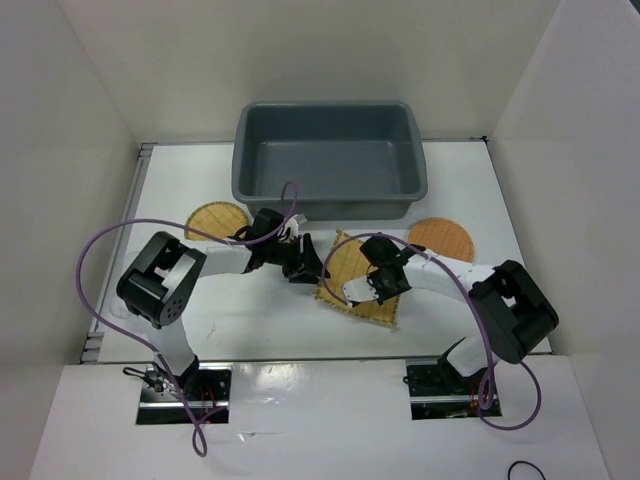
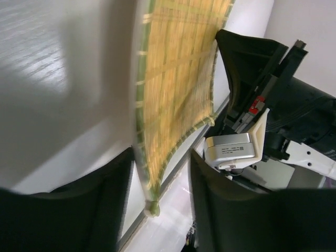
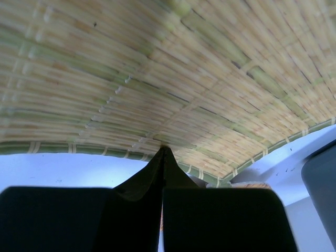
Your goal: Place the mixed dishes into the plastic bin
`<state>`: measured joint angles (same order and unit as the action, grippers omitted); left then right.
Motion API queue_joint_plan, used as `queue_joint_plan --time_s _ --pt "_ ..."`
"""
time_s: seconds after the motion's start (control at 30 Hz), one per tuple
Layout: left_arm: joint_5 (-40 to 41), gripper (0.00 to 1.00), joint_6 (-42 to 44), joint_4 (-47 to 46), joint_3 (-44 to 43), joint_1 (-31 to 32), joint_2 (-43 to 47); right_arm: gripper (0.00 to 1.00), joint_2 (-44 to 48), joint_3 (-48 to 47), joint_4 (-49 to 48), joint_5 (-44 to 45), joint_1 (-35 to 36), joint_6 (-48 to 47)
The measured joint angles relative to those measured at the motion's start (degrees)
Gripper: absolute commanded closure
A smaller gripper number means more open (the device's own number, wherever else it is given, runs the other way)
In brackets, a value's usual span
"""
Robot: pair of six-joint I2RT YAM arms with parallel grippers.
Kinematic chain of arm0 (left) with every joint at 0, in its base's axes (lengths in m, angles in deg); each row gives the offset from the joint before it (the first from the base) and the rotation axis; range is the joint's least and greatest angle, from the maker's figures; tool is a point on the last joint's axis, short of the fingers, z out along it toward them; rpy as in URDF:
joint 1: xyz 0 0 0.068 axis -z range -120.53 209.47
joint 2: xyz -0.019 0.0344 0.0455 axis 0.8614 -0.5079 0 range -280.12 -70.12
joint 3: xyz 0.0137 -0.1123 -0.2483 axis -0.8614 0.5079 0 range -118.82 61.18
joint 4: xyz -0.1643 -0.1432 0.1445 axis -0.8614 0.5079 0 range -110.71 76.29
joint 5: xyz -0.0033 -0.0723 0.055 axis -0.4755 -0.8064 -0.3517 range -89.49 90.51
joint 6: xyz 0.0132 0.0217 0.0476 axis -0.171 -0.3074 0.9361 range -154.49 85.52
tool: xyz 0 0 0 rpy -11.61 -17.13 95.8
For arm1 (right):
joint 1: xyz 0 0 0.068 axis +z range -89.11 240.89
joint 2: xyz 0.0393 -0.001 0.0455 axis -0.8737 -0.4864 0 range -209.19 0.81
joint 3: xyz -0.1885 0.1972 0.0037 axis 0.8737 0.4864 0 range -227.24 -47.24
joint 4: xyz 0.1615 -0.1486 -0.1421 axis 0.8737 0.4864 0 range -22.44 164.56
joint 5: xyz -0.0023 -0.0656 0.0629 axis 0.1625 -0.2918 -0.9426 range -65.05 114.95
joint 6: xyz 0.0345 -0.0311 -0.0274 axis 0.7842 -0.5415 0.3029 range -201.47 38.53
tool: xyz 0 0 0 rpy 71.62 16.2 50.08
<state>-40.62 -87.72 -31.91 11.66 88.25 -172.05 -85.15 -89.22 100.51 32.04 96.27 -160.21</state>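
The woven mat should be gripped by its lifted corner (image 1: 319, 292) next, with my left gripper. Then its opposite side stays free to enter the bin (image 1: 330, 160).
The square yellow woven mat (image 1: 365, 290) lies in the middle of the table, with one side lifted and bowed. My right gripper (image 1: 383, 285) is shut on its edge; in the right wrist view (image 3: 164, 152) the mat (image 3: 173, 73) arches over the pinched fingertips. My left gripper (image 1: 303, 262) is open at the mat's left corner. In the left wrist view that corner (image 2: 152, 207) hangs between its spread fingers (image 2: 160, 157). The round yellow woven plate (image 1: 218, 220) lies at the left and the orange-brown disc (image 1: 441, 238) at the right. The grey plastic bin (image 1: 330, 160) stands behind. Clear glasses show in part at the left, beside the left arm.
White walls close in the table on the left, right and back. The table's front edge runs just ahead of the arm bases. Purple cables loop beside both arms. The right wrist's camera housing (image 2: 231, 149) shows close to the left gripper.
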Motion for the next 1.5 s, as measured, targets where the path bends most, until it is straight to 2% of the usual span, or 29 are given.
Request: queue_joint_plan --time_s 0.13,0.33,0.43,0.47,0.57,0.6,0.63,0.7,0.93,1.07,1.17,1.2,1.27,1.3,1.33,1.37,1.5 --pt "-1.5 0.29 -1.3 -1.9 -0.4 1.0 -1.2 1.0 -0.1 0.0 -0.1 0.3 0.0 -0.2" --pt "-3.4 0.29 -3.3 -6.2 -2.1 3.5 -3.4 1.0 -0.1 0.1 -0.1 1.0 0.0 -0.2" --pt "-4.2 0.33 -4.4 -8.0 -2.7 4.7 -4.5 1.0 -0.1 0.1 -0.1 1.3 0.0 -0.2" --pt "-4.4 0.36 -4.9 -8.6 -2.9 5.2 -4.7 1.0 -0.1 0.1 -0.1 1.3 0.0 -0.2" --pt "-4.8 0.57 -5.9 -9.7 -3.7 6.3 -5.5 1.0 -0.1 0.1 0.1 1.7 0.0 -0.6" --pt "-4.9 0.68 -6.1 -10.0 -4.0 6.4 -5.6 1.0 -0.1 0.1 0.1 1.8 0.0 -0.6" --pt "-5.0 0.86 -6.2 -10.2 -4.2 6.5 -5.7 1.0 0.0 0.2 0.1 1.8 0.0 -0.6" --pt "-3.2 0.99 -6.3 -8.6 -4.3 6.6 -5.9 1.0 0.2 0.3 0.1 1.9 -0.3 -0.3" --pt "-2.6 1.0 -7.5 -5.6 -4.7 6.4 -7.0 1.0 1.2 -0.3 1.2 0.4 -0.5 2.9" --pt "-2.4 1.0 -6.5 -2.9 -6.0 6.9 -6.0 1.0 3.3 -4.0 5.7 -7.6 -0.6 7.8" --pt "-2.5 1.0 -5.0 2.3 -8.1 7.6 -3.1 0.99 11.1 -8.3 7.6 -13.8 -1.4 14.2" --pt "-2.5 1.0 -4.7 3.7 -8.9 7.7 -2.0 0.89 14.5 -9.3 7.3 -15.0 -1.8 17.1" --pt "-2.5 1.0 -3.7 6.7 -11.4 8.0 0.6 0.57 24.5 -9.8 4.0 -15.0 -2.6 25.9" --pt "-2.6 1.0 -3.5 7.8 -12.7 8.1 2.0 0.19 29.9 -9.6 2.7 -14.5 -3.0 29.9" --pt "-2.6 1.0 -3.2 9.1 -14.1 7.9 3.1 0.06 35.1 -9.0 1.3 -13.7 -3.3 33.4" --pt "-2.8 1.0 -2.6 10.5 -15.8 7.7 4.1 0.01 40.3 -7.7 -0.1 -12.7 -3.3 36.4" --pt "-3.1 1.0 -2.0 14.5 -20.9 5.7 6.6 0.01 56.8 -1.5 -2.3 -3.7 -3.6 46.9"
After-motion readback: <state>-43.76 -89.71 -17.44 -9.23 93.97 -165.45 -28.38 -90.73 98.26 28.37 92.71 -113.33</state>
